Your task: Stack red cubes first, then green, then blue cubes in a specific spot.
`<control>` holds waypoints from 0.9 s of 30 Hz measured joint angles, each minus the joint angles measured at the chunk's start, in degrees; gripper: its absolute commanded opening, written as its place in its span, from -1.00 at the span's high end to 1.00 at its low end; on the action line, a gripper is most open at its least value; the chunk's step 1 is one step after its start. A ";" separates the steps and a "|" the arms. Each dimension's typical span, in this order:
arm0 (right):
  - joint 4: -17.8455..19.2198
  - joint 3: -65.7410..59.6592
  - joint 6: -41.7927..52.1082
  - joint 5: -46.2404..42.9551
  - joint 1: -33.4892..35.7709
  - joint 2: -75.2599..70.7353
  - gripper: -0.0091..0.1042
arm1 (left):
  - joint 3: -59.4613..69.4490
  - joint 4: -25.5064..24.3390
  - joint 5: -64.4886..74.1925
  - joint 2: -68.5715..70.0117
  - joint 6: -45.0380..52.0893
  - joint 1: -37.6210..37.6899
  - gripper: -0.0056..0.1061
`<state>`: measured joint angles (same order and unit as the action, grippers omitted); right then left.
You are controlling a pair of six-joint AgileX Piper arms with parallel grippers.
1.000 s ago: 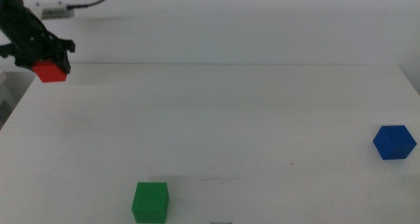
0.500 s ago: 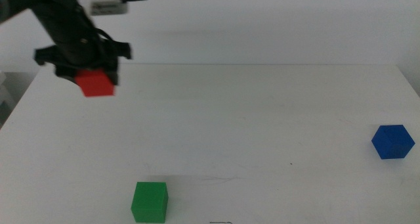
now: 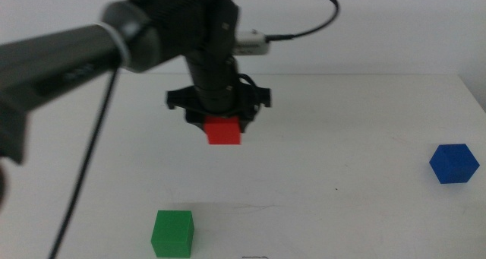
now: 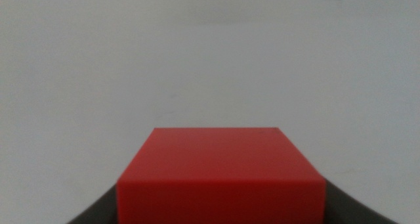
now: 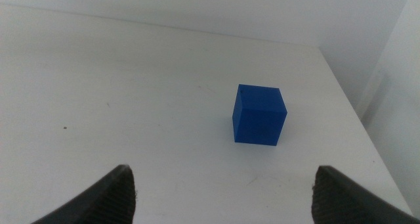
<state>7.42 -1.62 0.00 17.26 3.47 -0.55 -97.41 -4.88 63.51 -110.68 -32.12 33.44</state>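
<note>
My left gripper is holding the red cube and needs to lower it about 11 cm first, before letting go. The red cube's lower edge is high above the white tabletop in the middle view.
My left gripper is shut on the red cube and holds it above the middle of the white table; the cube fills the lower half of the left wrist view between the dark jaws. The green cube rests near the front edge, left of centre. The blue cube rests at the far right; it also shows in the right wrist view. My right gripper is open and empty, short of the blue cube, and out of the middle view.
The table's right edge runs close beside the blue cube. A cable loops from the left arm's wrist and hangs down toward the front. The white tabletop stretches bare between the cubes.
My left gripper has carried the red cube from the far left back corner rightward to above the table's middle. The green and blue cubes have not moved.
</note>
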 measured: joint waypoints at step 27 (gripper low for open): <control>0.00 0.00 0.00 0.00 0.00 0.00 -0.60 | -3.48 3.41 -1.00 -13.66 -8.69 5.74 0.93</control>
<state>7.42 -1.62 0.00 17.26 3.47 -0.55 -100.89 -1.47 62.51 -124.34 -40.81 39.19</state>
